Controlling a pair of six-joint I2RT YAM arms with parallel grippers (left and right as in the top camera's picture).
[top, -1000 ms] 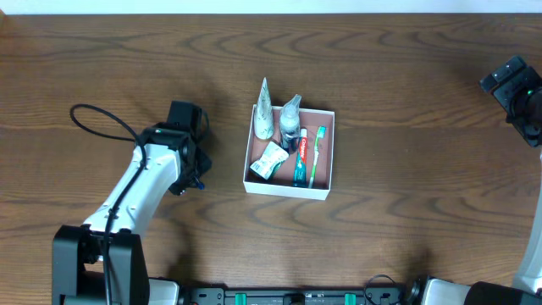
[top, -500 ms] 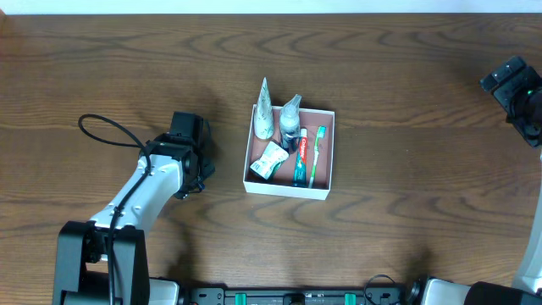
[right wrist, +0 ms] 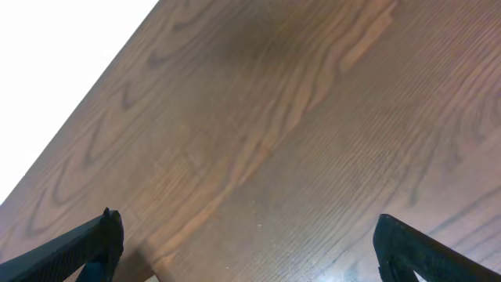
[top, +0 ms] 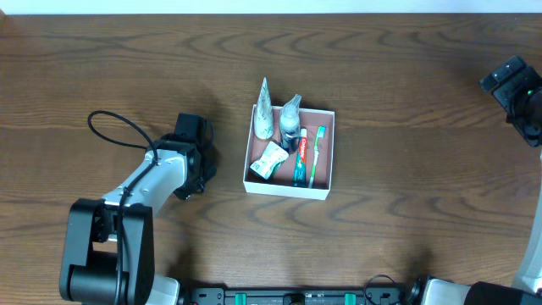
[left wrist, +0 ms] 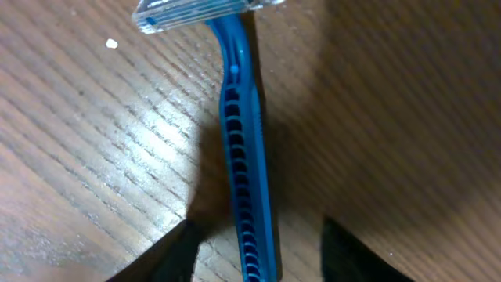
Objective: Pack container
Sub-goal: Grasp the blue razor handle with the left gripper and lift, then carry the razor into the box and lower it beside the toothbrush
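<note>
The fingertips are down on either side of the blue razor's handle, meeting their shadows, so it is now time for my left gripper to close on it.
The container (top: pixel 288 188), a shallow white-walled box with a reddish floor, sits mid-table. Inside it lie a green toothbrush (top: pixel 316 157), a red and teal toothpaste tube (top: pixel 300 159), a small packet (top: pixel 269 159) and two white tubes (top: pixel 265 110) leaning over its far wall. My left gripper (top: pixel 190 159) hangs left of the container and hides what is beneath it from above. In the left wrist view a blue razor (left wrist: pixel 246 157) lies flat on the wood, its clear head pointing away. The left gripper (left wrist: pixel 254 254) stands open astride the handle, with a gap on each side. My right gripper (top: pixel 517 85) is open at the far right.
A black cable (top: pixel 114 127) loops from the left arm over the table. In the right wrist view the right gripper (right wrist: pixel 250 254) has only bare wood between its fingers, close to the table's far edge (right wrist: pixel 86 117).
The left arm has swung a little to the right, toward the container, with its gripper staying low over the table. The right arm has not moved.
</note>
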